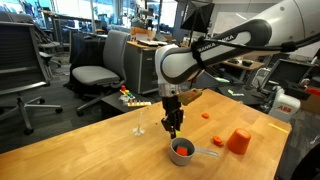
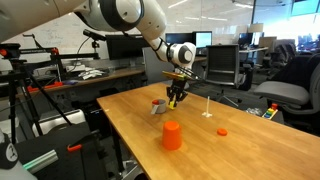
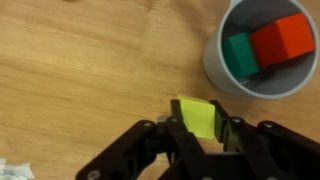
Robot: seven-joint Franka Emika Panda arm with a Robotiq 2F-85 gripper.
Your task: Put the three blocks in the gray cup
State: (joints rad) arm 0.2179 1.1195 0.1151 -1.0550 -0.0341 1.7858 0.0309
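The yellow block (image 3: 199, 116) hangs beside the gray cup's rim, so it would fall onto the wooden table if I opened my gripper now: I should first raise it about 7 cm and move it about 7 cm back toward my base, over the cup.
In the wrist view my gripper (image 3: 198, 122) is shut on the yellow block (image 3: 199, 116) and holds it above the wooden table. The gray cup (image 3: 262, 50) is at the upper right of that view. The green block (image 3: 239, 53) and the red-orange block (image 3: 283, 41) lie inside it. In both exterior views the gripper (image 1: 173, 131) (image 2: 173, 101) hangs just above and beside the gray cup (image 1: 182, 151) (image 2: 158, 107), whose flat handle points to the side. Red-orange shows inside the cup in an exterior view.
A larger orange cup-shaped object (image 1: 238, 142) (image 2: 172, 135) stands on the table. A small orange piece (image 1: 206, 114) (image 2: 222, 131) lies on the tabletop. A thin white stand (image 1: 139, 125) (image 2: 207, 108) is near the table's edge. Office chairs and desks surround the table.
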